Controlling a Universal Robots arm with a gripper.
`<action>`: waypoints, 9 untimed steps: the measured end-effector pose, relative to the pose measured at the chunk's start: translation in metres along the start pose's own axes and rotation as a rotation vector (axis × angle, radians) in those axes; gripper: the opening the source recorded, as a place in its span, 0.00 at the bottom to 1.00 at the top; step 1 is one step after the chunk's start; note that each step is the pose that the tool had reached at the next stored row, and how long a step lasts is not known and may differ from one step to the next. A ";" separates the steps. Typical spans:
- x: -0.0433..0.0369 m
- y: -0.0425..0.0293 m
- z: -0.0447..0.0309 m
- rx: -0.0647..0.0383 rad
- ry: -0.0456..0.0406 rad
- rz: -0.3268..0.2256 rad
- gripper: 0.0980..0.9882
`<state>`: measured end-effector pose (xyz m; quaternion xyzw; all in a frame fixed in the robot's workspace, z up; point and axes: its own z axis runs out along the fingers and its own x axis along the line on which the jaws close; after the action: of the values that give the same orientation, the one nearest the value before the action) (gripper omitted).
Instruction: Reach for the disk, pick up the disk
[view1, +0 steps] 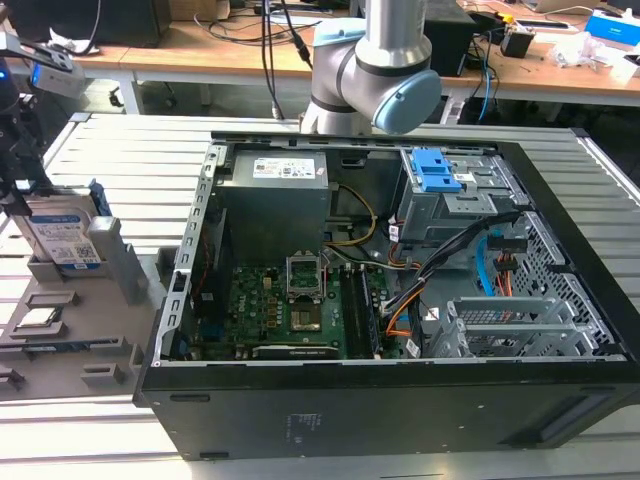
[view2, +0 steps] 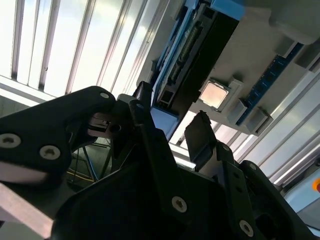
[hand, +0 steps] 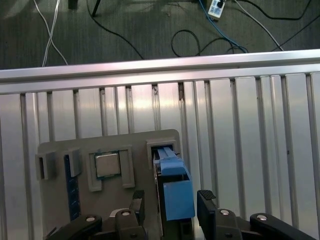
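The sides of the grey holder's slot enclose the disk's lower end, so my gripper should next pick up the disk by its raised upper end (view1: 58, 203).
The disk (view1: 62, 236) stands on edge in a slot of a grey holder plate (view1: 110, 262) at the exterior view's left, its white-and-blue label facing the camera. My gripper (view1: 16, 188) hangs just above it at that view's far left edge. In the first wrist view the disk's blue edge frame (hand: 175, 192) lies between my two black fingers (hand: 207, 204), and the gripper (hand: 172, 206) is open around it with a small gap on each side. The second wrist view shows the gripper (view2: 170, 124) straddling the disk's dark connector edge (view2: 192, 55).
A small square grey chip (hand: 107, 165) sits in a pocket of the holder beside the disk, with a thin blue strip (hand: 70, 186) further along. An open black computer case (view1: 400, 400) stands on the slatted aluminium table (hand: 250, 140). Cables lie on the floor (hand: 200, 35) beyond the table's edge.
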<state>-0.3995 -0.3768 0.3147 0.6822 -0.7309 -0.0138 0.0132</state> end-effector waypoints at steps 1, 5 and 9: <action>0.0000 0.0000 0.0004 0.000 0.0000 0.000 0.50; 0.0000 -0.0001 0.0034 0.000 0.0000 0.000 0.50; 0.0000 -0.0003 0.0063 0.000 0.0000 0.000 0.50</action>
<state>-0.3995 -0.3768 0.3084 0.6822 -0.7309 -0.0138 0.0132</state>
